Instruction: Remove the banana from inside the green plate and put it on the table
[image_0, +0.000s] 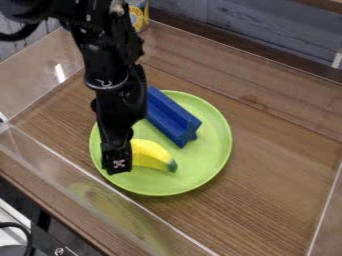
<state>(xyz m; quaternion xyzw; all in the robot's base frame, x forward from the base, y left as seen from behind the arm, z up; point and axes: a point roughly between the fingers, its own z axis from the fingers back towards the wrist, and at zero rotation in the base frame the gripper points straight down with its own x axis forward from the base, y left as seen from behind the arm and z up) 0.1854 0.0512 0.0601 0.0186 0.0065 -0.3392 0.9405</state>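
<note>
My gripper should grab the yellow banana by its end (139, 150) next, to move it out of the green plate (214, 152) onto the table.
The yellow banana (155, 156) lies in the front part of the green plate (214, 152), which rests on the brown wood-grain table (274, 190). My black gripper (118, 161) hangs straight down over the banana's left end and hides it. The jaws stand open, low over the plate. I cannot tell if a finger touches the banana. Only the banana's right half shows.
A long blue star-shaped block (173, 115) lies in the plate just behind the banana, right of the arm. Clear acrylic walls (40, 70) border the table on the left, front and right. Bare tabletop stretches to the right of the plate.
</note>
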